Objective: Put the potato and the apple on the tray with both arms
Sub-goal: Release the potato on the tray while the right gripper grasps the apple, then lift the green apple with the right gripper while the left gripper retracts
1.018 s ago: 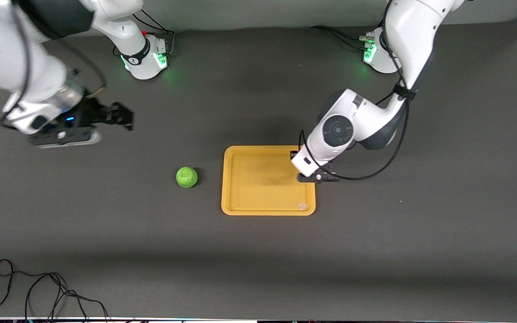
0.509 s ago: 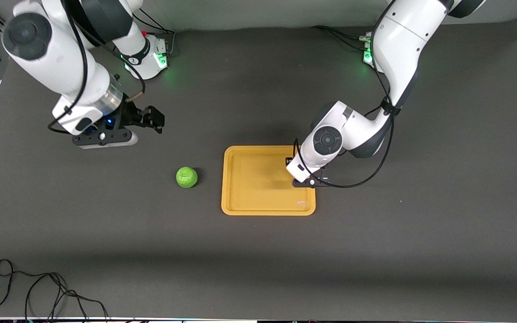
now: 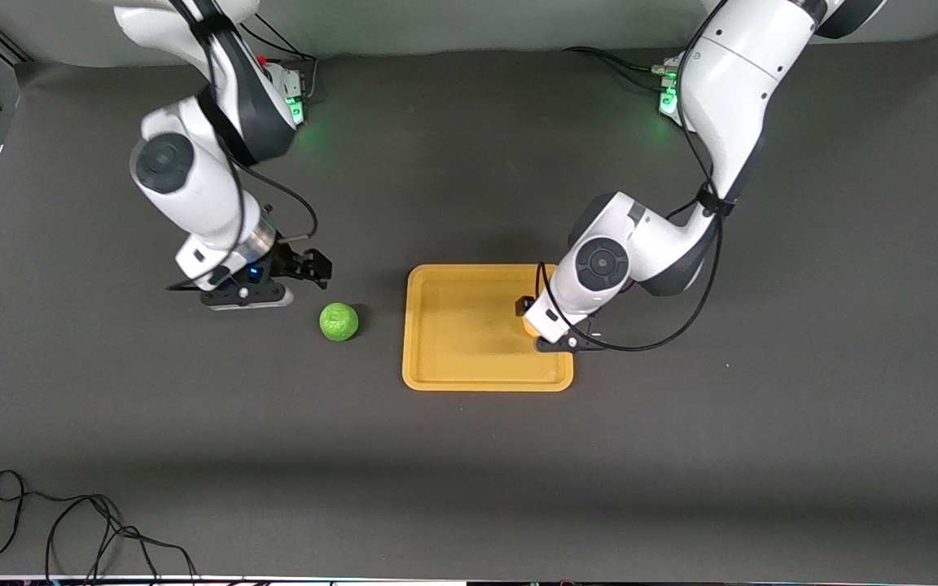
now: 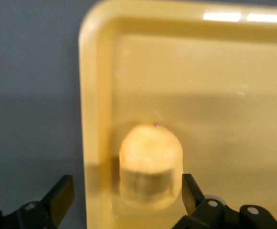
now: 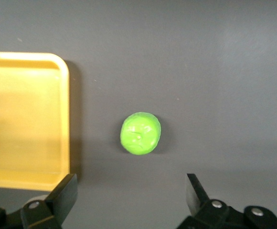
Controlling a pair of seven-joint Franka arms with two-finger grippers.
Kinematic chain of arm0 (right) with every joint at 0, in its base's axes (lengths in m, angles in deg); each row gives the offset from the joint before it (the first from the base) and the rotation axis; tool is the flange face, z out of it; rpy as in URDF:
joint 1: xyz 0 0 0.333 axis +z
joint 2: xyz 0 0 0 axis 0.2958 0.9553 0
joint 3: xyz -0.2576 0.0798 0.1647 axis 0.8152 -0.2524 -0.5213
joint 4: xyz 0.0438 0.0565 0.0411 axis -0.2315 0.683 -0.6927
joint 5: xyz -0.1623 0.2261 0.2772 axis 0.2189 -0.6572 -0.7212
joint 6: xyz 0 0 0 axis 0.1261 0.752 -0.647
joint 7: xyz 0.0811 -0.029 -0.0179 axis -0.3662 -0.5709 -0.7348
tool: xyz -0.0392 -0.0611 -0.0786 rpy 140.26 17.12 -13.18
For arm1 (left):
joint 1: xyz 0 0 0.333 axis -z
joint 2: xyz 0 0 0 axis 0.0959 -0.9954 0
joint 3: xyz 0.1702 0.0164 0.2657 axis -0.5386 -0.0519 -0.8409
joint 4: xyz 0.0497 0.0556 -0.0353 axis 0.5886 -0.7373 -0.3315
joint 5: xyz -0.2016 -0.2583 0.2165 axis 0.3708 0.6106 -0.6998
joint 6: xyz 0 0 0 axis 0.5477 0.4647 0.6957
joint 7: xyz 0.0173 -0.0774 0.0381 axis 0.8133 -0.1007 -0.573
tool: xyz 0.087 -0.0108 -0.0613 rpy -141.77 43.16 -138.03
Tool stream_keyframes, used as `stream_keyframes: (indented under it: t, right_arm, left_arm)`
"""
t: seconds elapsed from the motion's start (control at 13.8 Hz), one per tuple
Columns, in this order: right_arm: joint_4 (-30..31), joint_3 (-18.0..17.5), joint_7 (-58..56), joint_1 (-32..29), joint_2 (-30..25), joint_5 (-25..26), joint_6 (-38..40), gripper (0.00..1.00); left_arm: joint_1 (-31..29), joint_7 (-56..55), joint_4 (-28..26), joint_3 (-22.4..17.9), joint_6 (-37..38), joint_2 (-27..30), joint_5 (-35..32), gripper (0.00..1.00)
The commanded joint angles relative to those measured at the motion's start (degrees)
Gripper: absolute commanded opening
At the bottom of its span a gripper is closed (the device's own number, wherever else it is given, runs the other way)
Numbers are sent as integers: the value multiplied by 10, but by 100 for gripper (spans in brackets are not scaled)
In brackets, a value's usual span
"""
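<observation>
My right gripper should next grab the green apple point(image 3: 339, 321) by its rounded sides. Then it needs to put the apple on the yellow tray.
The yellow-orange potato point(image 4: 150, 164) lies in the tray point(image 4: 96, 95), close to its rim at the left arm's end. A sliver of it shows in the front view point(image 3: 529, 326). My left gripper point(image 4: 126, 193) hangs low over it point(image 3: 531, 319), open, one finger beside the potato and the other outside the rim. The green apple point(image 3: 339, 321) sits on the table beside the tray point(image 3: 436, 378), toward the right arm's end. My right gripper point(image 3: 316, 267) is open and empty, just short of the apple point(image 5: 140, 133); its fingers point(image 5: 67, 191) stand wide apart.
The dark mat covers the whole table. A black cable point(image 3: 70, 529) lies coiled at the near edge, at the right arm's end. The tray's corner shows in the right wrist view point(image 5: 24, 119). Most of the tray floor is bare.
My right arm has swung in from the table's end to just beside the apple. My left gripper has shifted a little along the tray's edge, and the potato's edge now shows under it.
</observation>
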Motion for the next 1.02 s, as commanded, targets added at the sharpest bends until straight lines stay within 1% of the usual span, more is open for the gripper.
stream_keyframes:
  t: [0.0,0.15,0.22,0.36,0.51,0.65,0.8,0.87,0.95]
  right_arm:
    - [24,1,7,3,50,-3,-74,100]
    - [24,1,7,3,85,-3,-109,100]
    - [21,1,7,4,102,-3,-123,100]
    - [13,1,12,21,133,-4,-141,100]
    - [10,2,15,22,157,-3,-163,100]
    - [-3,2,16,22,175,-4,-169,100]
    - [-8,3,16,22,186,-3,-169,100]
    - [-10,3,16,22,190,-3,-170,100]
    - [-13,4,16,21,196,-3,-170,100]
  left_arm:
    - [-56,-8,30,3,50,60,-9,99]
    - [-90,8,73,1,116,97,-10,100]
    - [-119,25,80,1,148,117,-11,100]
    - [-194,90,78,2,164,147,-14,100]
    - [-257,163,78,1,192,169,-14,100]
    - [-293,251,78,0,228,192,-21,100]
    - [-303,304,85,0,274,212,-37,100]
    - [-309,307,103,0,299,216,-38,100]
    - [-314,314,128,2,345,216,-38,100]
